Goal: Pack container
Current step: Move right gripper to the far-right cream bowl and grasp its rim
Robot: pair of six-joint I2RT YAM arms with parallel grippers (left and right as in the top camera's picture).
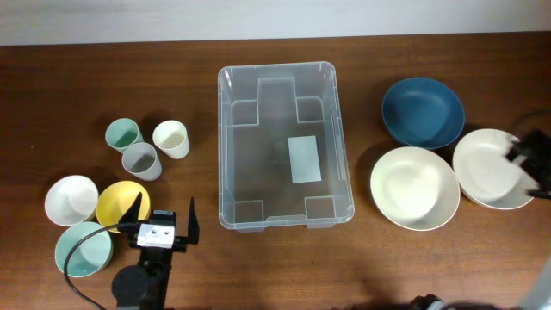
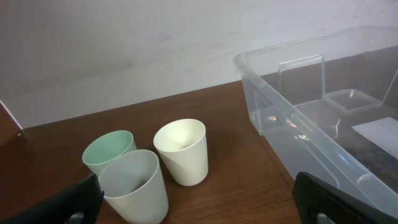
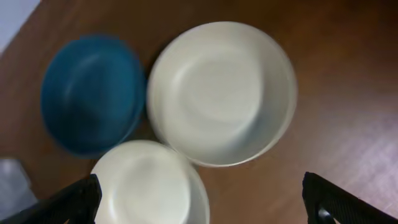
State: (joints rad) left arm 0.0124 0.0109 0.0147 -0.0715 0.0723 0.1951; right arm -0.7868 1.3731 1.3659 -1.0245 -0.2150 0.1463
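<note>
I should next grab the rim of the white bowl [image 1: 486, 168] with my right gripper on the side away from the container, to set the bowl inside the container. This keeps the bowl's base free.
The clear plastic container [image 1: 227, 155] stands empty in the middle of the table, a white label on its base. Its far left corner shows in the left wrist view [image 2: 267, 118]. My left gripper [image 1: 164, 222] is open and empty, low at the front left, just in front of three cups. In the left wrist view the gripper [image 2: 199, 202] frames the grey cup [image 2: 134, 183]. My right gripper [image 1: 527, 165] is open and empty, held above the white bowl [image 1: 486, 168] at the far right. In the right wrist view the gripper [image 3: 202, 205] hangs over the bowls.
The grey cup [image 1: 140, 160], green cup [image 1: 123, 133] and cream cup [image 1: 170, 138] stand left of the container. Small white [image 1: 71, 199], yellow [image 1: 116, 205] and pale teal [image 1: 83, 250] bowls sit front left. A blue bowl, a cream bowl [image 1: 423, 112] and a white bowl [image 1: 414, 188] sit right of the container.
</note>
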